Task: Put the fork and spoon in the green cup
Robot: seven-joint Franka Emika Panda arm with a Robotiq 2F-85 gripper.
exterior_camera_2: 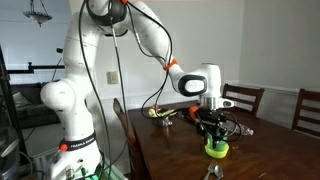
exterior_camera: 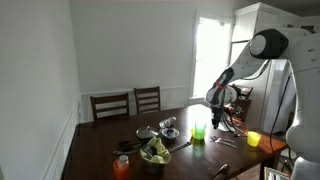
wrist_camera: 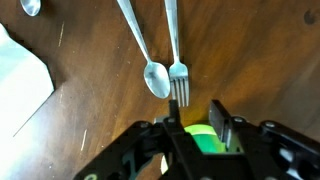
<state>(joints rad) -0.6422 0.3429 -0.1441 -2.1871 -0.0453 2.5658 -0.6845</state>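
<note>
The gripper picks up the fork (wrist_camera: 178,84) near its tined head next. That leaves the fork's long handle free to go into the green cup.
In the wrist view the spoon (wrist_camera: 156,76) and the fork (wrist_camera: 178,84) lie side by side on the dark wooden table (wrist_camera: 250,50), with their heads toward my gripper. My gripper (wrist_camera: 196,116) is open, with its fingers apart just above the green cup (wrist_camera: 200,140), which shows between and below them. In exterior view 1 the gripper (exterior_camera_2: 212,128) hangs to the right of the green cup (exterior_camera_2: 216,150) (exterior_camera: 199,131), which stands upright on the table. The gripper holds nothing.
A yellow cup (exterior_camera: 253,139) stands near the table edge. An orange cup (exterior_camera: 121,167) and a metal pot with a green cloth in it stand at the other end. White paper (wrist_camera: 20,75) and another spoon (wrist_camera: 32,6) lie nearby. Two chairs (exterior_camera: 128,103) stand behind the table.
</note>
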